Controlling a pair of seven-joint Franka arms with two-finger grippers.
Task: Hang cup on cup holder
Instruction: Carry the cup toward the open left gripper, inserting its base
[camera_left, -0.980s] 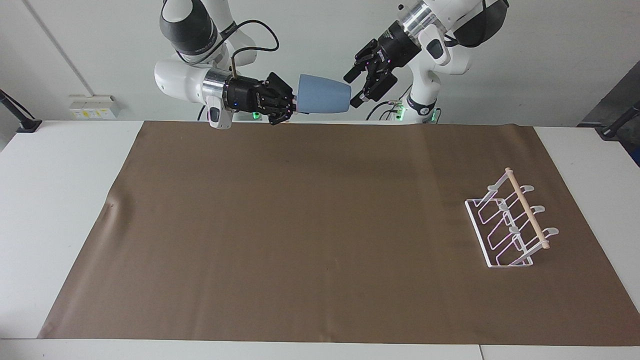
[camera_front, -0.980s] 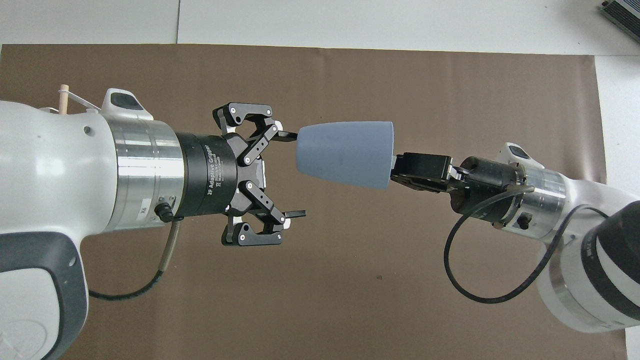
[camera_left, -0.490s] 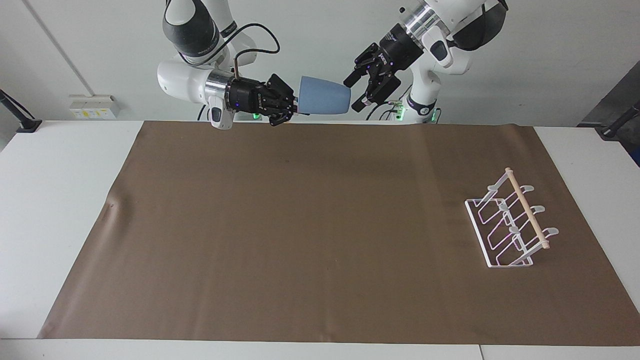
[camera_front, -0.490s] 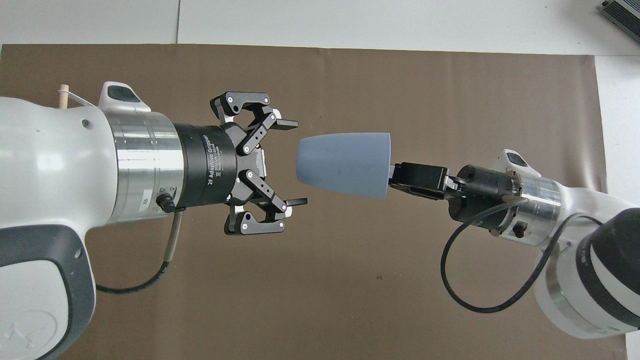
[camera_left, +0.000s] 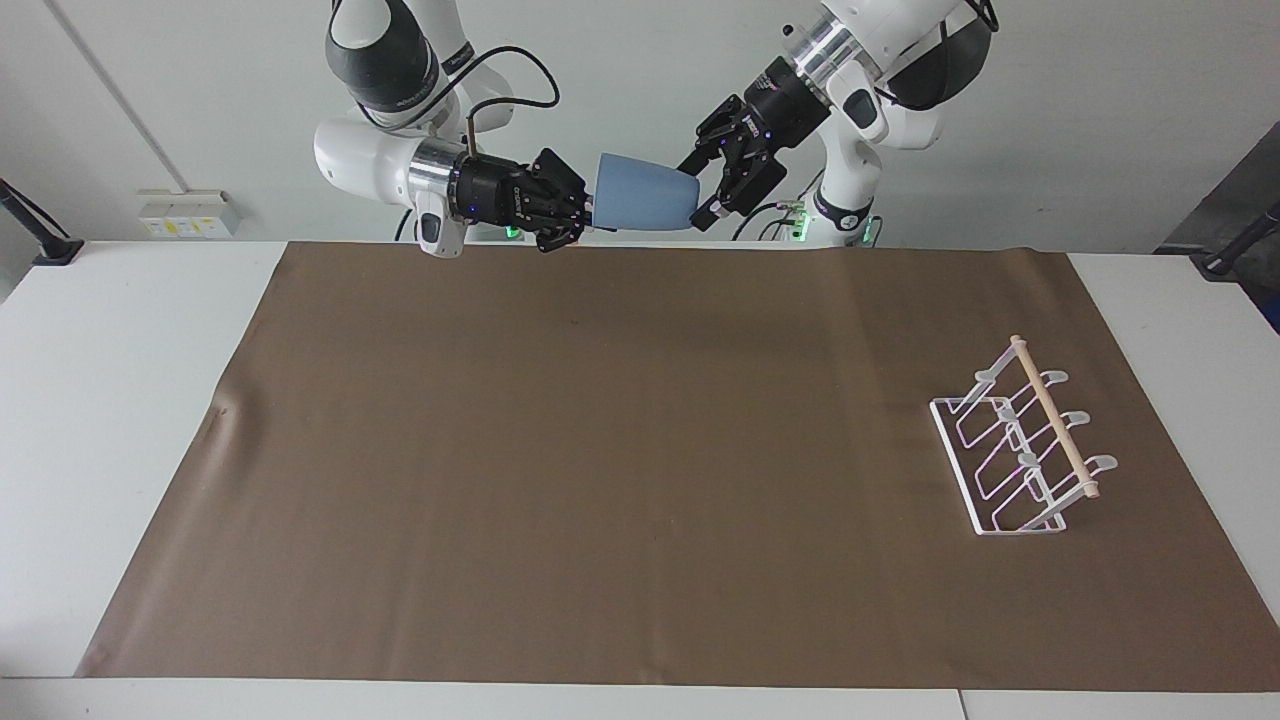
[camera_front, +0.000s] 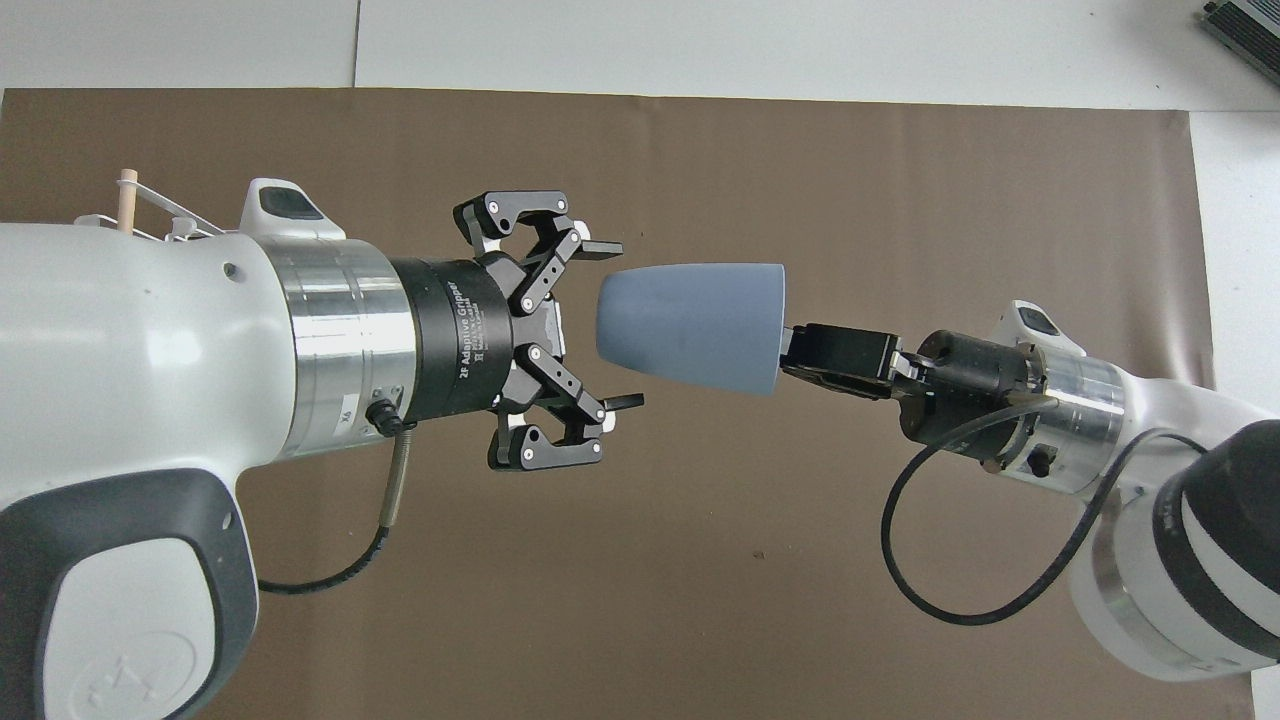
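The left gripper isn't ready to close on the cup yet: its fingers barely overlap the light-blue cup's narrow base (camera_front: 614, 316), so it will move toward its wide rim (camera_front: 775, 326) first.
The light-blue cup (camera_left: 640, 193) (camera_front: 690, 325) hangs on its side in the air over the middle of the mat. My right gripper (camera_left: 592, 210) (camera_front: 790, 350) is shut on its wide rim. My left gripper (camera_left: 698, 190) (camera_front: 615, 325) is open, and its two fingertips straddle the cup's narrow base with a gap on each side. The white wire cup holder (camera_left: 1020, 450) with its wooden dowel stands on the mat toward the left arm's end. In the overhead view only the dowel's end and some of the holder's white wires (camera_front: 127, 200) show past the left arm.
A brown mat (camera_left: 600, 450) (camera_front: 700, 550) covers most of the white table (camera_left: 100, 400). Nothing else lies on the mat besides the holder.
The left gripper has moved in toward the cup, so its open fingers now reach around the base. The right arm barely moved. The right gripper keeps its hold.
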